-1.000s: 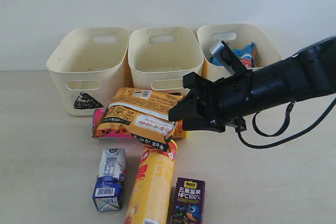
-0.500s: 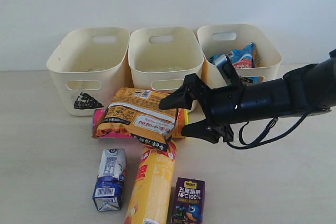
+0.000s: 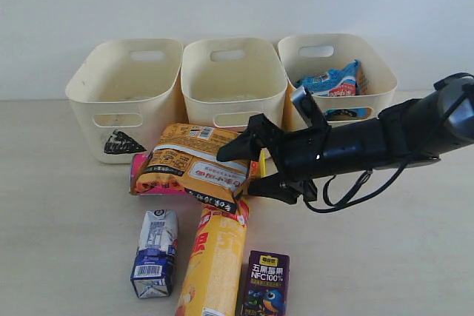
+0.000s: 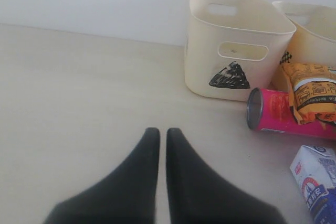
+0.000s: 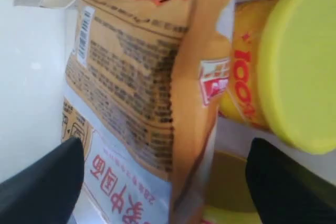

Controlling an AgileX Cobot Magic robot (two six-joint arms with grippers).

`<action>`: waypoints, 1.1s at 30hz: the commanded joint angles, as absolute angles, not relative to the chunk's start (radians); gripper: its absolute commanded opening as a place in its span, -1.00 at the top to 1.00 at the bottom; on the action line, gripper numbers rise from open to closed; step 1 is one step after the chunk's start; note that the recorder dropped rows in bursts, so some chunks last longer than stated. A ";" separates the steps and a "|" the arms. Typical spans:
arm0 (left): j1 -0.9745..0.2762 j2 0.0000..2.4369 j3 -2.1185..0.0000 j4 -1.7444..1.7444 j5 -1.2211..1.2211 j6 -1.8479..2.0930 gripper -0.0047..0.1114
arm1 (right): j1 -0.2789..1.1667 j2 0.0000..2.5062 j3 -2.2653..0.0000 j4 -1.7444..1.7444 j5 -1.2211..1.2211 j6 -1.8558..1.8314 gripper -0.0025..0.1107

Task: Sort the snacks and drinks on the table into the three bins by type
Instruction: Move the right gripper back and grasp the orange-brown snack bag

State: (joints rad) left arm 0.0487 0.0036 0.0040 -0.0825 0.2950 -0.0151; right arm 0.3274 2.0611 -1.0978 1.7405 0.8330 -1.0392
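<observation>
The right gripper takes hold of the orange bag by its sealed edge (image 3: 241, 183) next. Then it sorts the bag into the bin with the blue bag (image 3: 329, 79).
The orange bag (image 3: 194, 162) lies on the pink chip tube (image 3: 141, 175), in front of the bins. My right gripper (image 3: 238, 173) is open, one finger on each side of the bag's right edge (image 5: 142, 77). The tube's yellow-green lid (image 5: 299, 66) sits just beside it. The yellow-orange tube (image 3: 215, 264), white and blue carton (image 3: 155, 253) and purple carton (image 3: 265, 283) lie near the front. The blue bag (image 3: 329, 79) rests in the right bin (image 3: 337, 38). My left gripper (image 4: 158, 132) is shut over bare table, hidden from the exterior view.
The triangle bin (image 3: 89, 101) and middle bin (image 3: 200, 105) stand in a row with the right bin against the back wall. In the left wrist view the triangle bin (image 4: 210, 51) and pink tube (image 4: 286, 114) lie ahead. The right arm's cable hangs beside the right bin.
The right arm has dropped lower and reached left from the right bin. Its fingers have spread and now straddle the orange bag's right edge.
</observation>
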 commanded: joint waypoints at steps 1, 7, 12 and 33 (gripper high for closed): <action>0.052 0.000 0.000 -0.086 0.285 -0.023 0.84 | 0.366 2.072 -1.132 1.744 0.815 -1.043 -0.38; 0.052 0.000 0.000 -0.086 0.285 -0.023 0.84 | 0.382 2.096 -1.189 1.744 0.778 -1.009 -0.38; 0.052 0.000 0.000 -0.086 0.285 -0.023 0.84 | 0.382 2.154 -1.242 1.744 0.819 -0.977 -0.38; 0.052 0.000 0.000 -0.086 0.285 -0.023 0.84 | 0.378 2.153 -1.258 1.744 0.913 -1.004 0.96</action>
